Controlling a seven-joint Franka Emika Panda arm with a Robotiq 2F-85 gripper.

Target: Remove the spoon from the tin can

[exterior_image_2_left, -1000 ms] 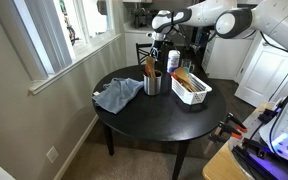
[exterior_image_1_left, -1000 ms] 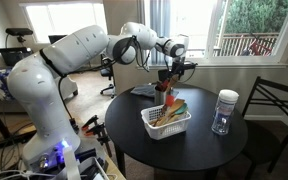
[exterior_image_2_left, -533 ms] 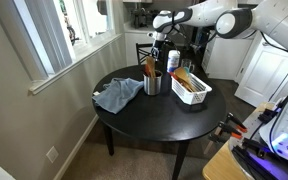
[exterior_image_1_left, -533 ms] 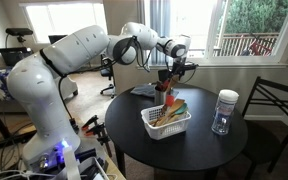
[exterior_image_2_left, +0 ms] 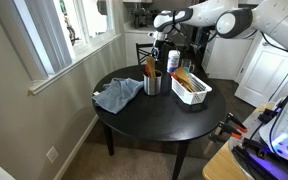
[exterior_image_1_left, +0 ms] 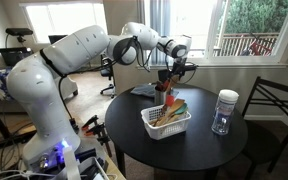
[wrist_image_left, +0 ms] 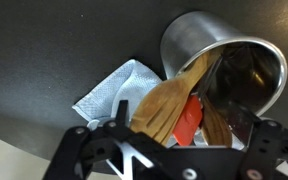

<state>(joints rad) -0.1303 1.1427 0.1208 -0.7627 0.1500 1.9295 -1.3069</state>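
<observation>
The robot should next use its gripper to grab the pale wooden spoon's wide end above the tin can's rim, so the spoon's handle stays free to slide out of the tin can.
The tin can point(exterior_image_2_left: 152, 85) stands on the round black table, a metal cylinder with wooden utensils standing in it. In the wrist view the can point(wrist_image_left: 189, 45) is open towards me. The pale wooden spoon point(wrist_image_left: 160, 106) leans out of it beside a red utensil point(wrist_image_left: 190, 122) and another wooden piece point(wrist_image_left: 217, 118). In an exterior view the spoon point(exterior_image_2_left: 149, 68) rises above the can's rim. My gripper point(exterior_image_2_left: 156, 42) hangs just above the utensil tops, also seen in the other exterior view point(exterior_image_1_left: 174, 71). In the wrist view the gripper point(wrist_image_left: 176, 138) is open, fingers either side of the utensil ends.
A crumpled light-blue cloth point(exterior_image_2_left: 117, 95) lies beside the can and shows in the wrist view point(wrist_image_left: 116, 92). A white slotted basket point(exterior_image_1_left: 165, 124) with utensils stands next to the can. A white canister with a printed label point(exterior_image_1_left: 224, 111) stands further along. A chair point(exterior_image_1_left: 274, 110) stands by the table.
</observation>
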